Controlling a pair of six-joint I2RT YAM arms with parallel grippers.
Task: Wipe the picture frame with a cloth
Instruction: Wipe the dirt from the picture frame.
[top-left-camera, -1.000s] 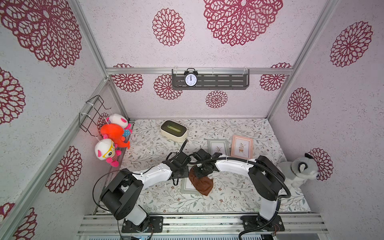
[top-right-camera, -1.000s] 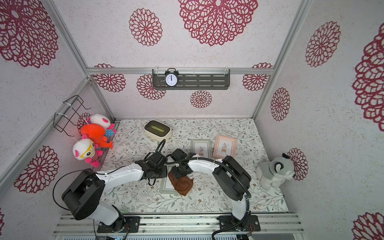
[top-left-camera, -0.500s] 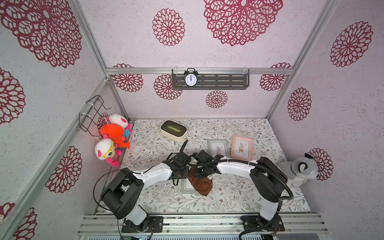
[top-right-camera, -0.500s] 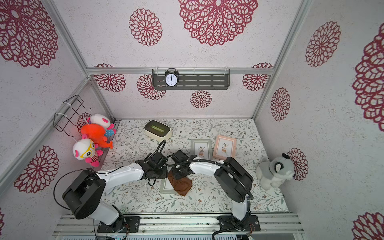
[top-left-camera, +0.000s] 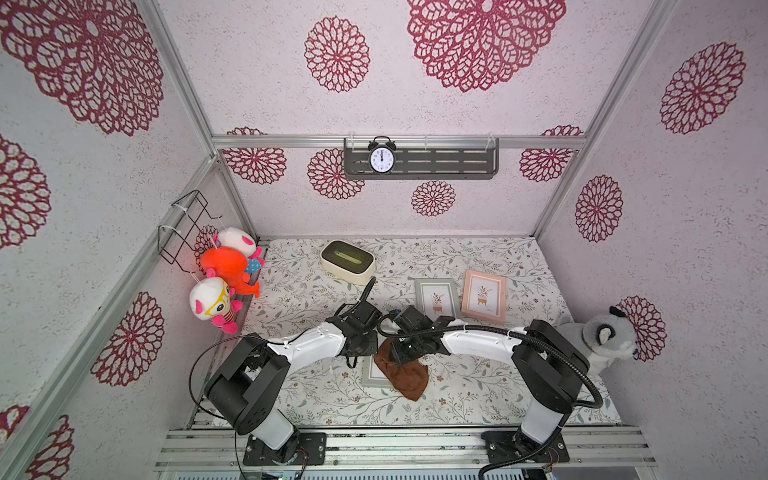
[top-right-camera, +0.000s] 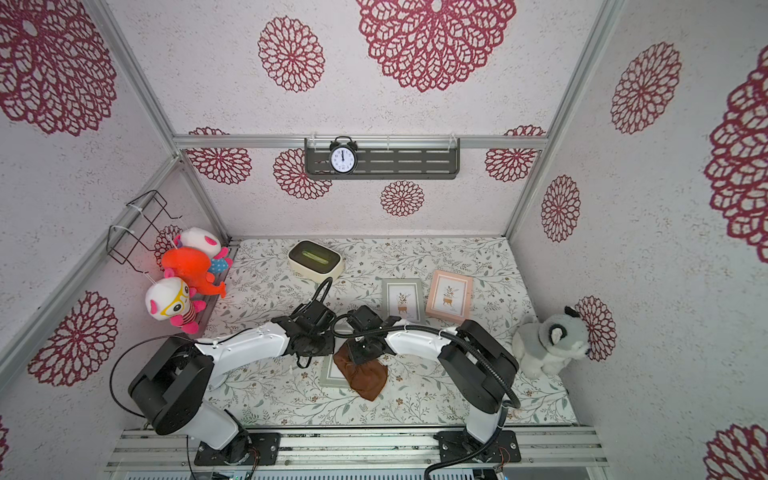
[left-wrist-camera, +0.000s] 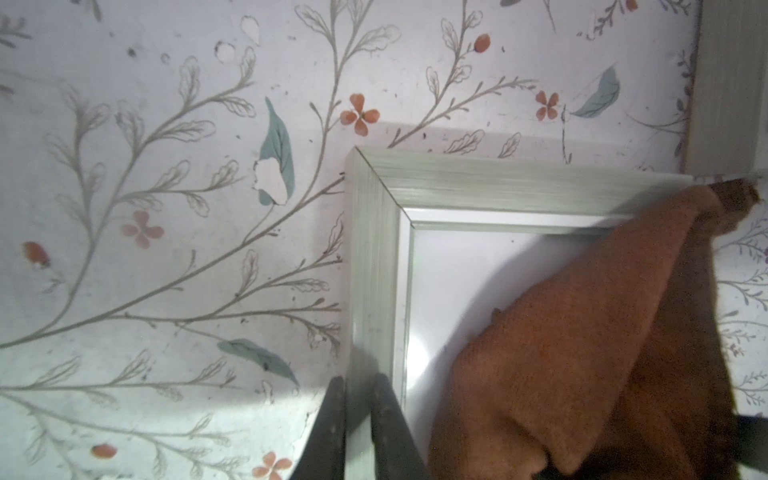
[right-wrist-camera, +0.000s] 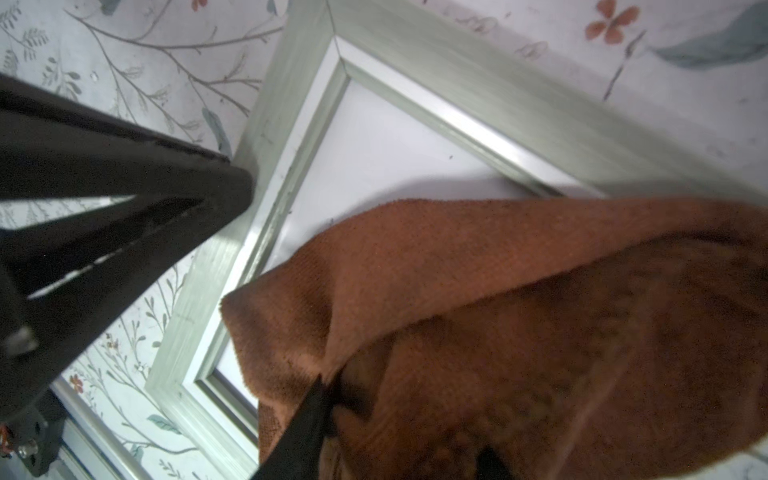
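Note:
The cloth should be grabbed next by its bunched fold with my right gripper, and the rest should stay draped over the glass. Then the cloth can wipe the picture frame.
A grey-green picture frame lies flat on the floral mat near the front, between both arms. My left gripper is nearly shut, its fingertips resting on top of the picture frame's side rail. The rust-brown cloth is draped over the frame's glass and spills off its right side. In the right wrist view the cloth is bunched between the fingers of my right gripper, whose jaws stand apart. The left gripper's fingers touch the frame's rail.
Two more frames lie behind the arms, a grey-green frame and a pink frame. A cream box sits at the back. Plush toys hang at the left wall, and a grey plush animal stands at the right.
My right gripper's jaws have parted around the cloth after being shut on it. The right wrist has shifted slightly right over the frame. The left gripper stays on the rail.

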